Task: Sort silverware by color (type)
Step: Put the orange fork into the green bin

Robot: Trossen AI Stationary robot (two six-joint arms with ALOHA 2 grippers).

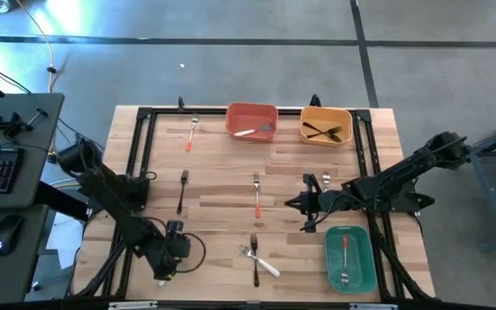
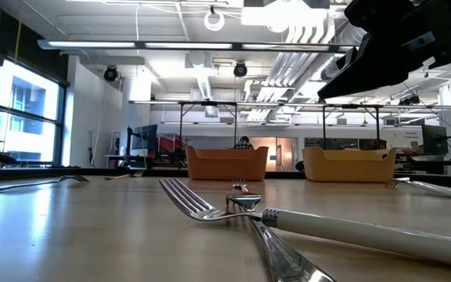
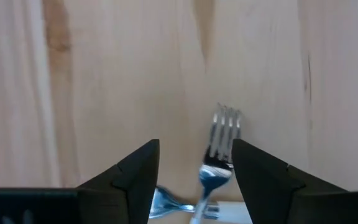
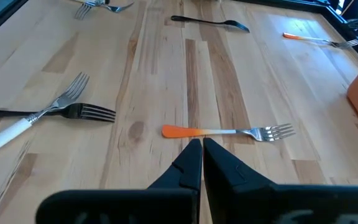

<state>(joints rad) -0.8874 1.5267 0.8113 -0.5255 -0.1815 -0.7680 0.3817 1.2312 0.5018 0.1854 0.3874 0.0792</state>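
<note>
My left gripper grabs the upper fork's metal neck (image 3: pixel 209 186) next, to sort it apart from the white-handled fork (image 3: pixel 229 211).
A black-handled fork (image 1: pixel 256 263) and a white-handled fork (image 1: pixel 263 262) lie crossed near the table's near edge. My left gripper (image 1: pixel 177 245) is to their left, open. In the left wrist view its fingers (image 3: pixel 143 169) stand on either side of a silver fork head (image 3: pixel 222 140) without touching it. My right gripper (image 4: pixel 201 147) is shut and points at a red-orange-handled fork (image 4: pixel 225 132) lying flat mid-table (image 1: pixel 257 195). More forks lie flat: a black one (image 1: pixel 182 189), a red-orange one (image 1: pixel 192 134) and a silver-headed one (image 1: pixel 325 182).
An orange-red bin (image 1: pixel 251 110) holds a white-handled fork. A yellow bin (image 1: pixel 326 114) holds black forks, both bins at the far edge. A green bin (image 1: pixel 364 258) near the right front holds a red-orange fork. A black frame (image 1: pixel 140 146) edges the table.
</note>
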